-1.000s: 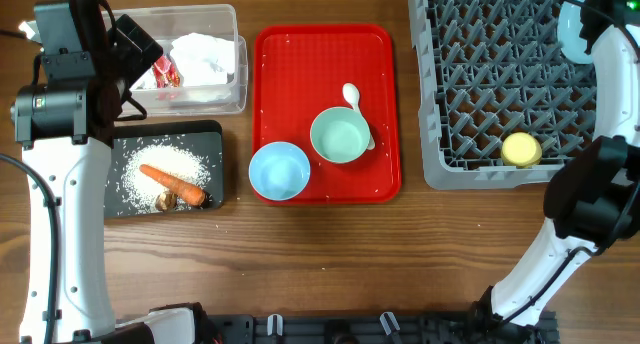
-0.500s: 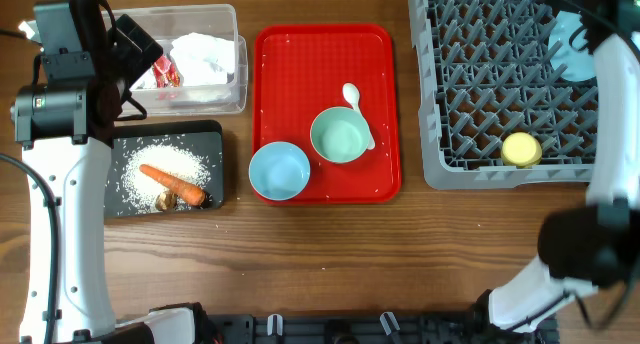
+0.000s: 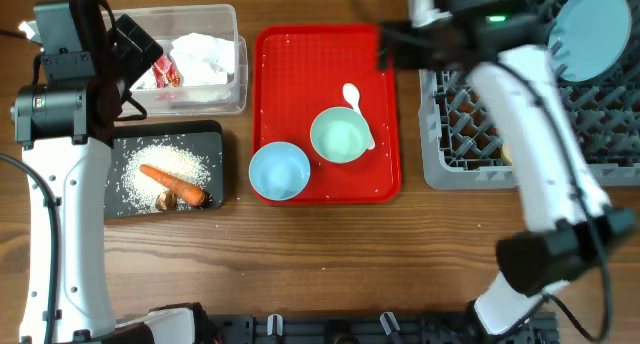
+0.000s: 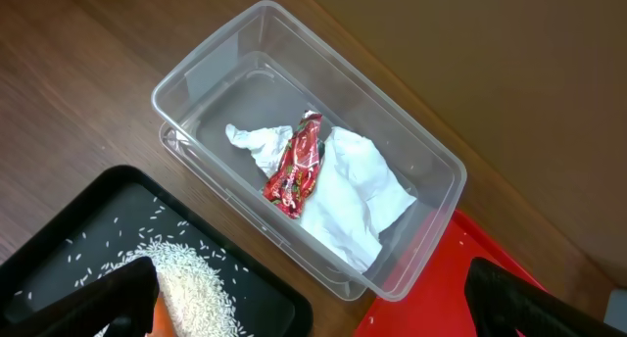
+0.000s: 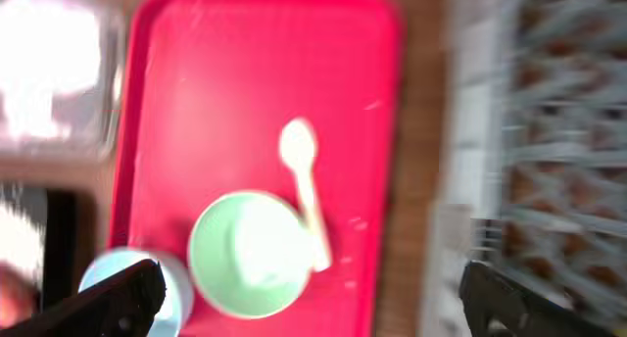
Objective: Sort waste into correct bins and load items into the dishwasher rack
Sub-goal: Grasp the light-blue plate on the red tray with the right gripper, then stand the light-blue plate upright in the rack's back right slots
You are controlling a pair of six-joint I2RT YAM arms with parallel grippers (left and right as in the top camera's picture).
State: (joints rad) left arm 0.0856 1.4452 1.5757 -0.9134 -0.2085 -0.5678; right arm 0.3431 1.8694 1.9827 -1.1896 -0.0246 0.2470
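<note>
I will load the green bowl into the rack, so my right gripper will next grab one side of the green bowl's (image 3: 340,136) rim and leave the bowl's opposite edge free.
My left gripper (image 3: 140,52) (image 4: 323,308) hangs open over the clear tub (image 3: 190,12) (image 4: 196,58), which holds the white napkin (image 3: 205,56) (image 4: 353,190) and red wrapper (image 3: 165,76) (image 4: 299,161). The black tray (image 3: 215,144) (image 4: 59,268) carries rice (image 3: 170,164) (image 4: 186,288), the carrot (image 3: 170,184) and a brown scrap (image 3: 165,201). My right gripper (image 3: 392,46) (image 5: 313,298) is open and empty above the red tray (image 3: 320,64) (image 5: 255,82). The tray holds the green bowl (image 3: 340,136) (image 5: 245,254), the spoon (image 3: 352,99) (image 5: 304,180) and the blue bowl (image 3: 279,171). The blue plate (image 3: 590,19) stands in the grey rack (image 3: 480,104).
The right arm stretches across the rack's left half and hides part of it. Bare wooden tabletop (image 3: 330,254) runs along the front. The right wrist view is blurred.
The right gripper has opened and let go of the blue plate, which now stands in the rack. The right arm has swung left over the red tray. The left arm has not moved.
</note>
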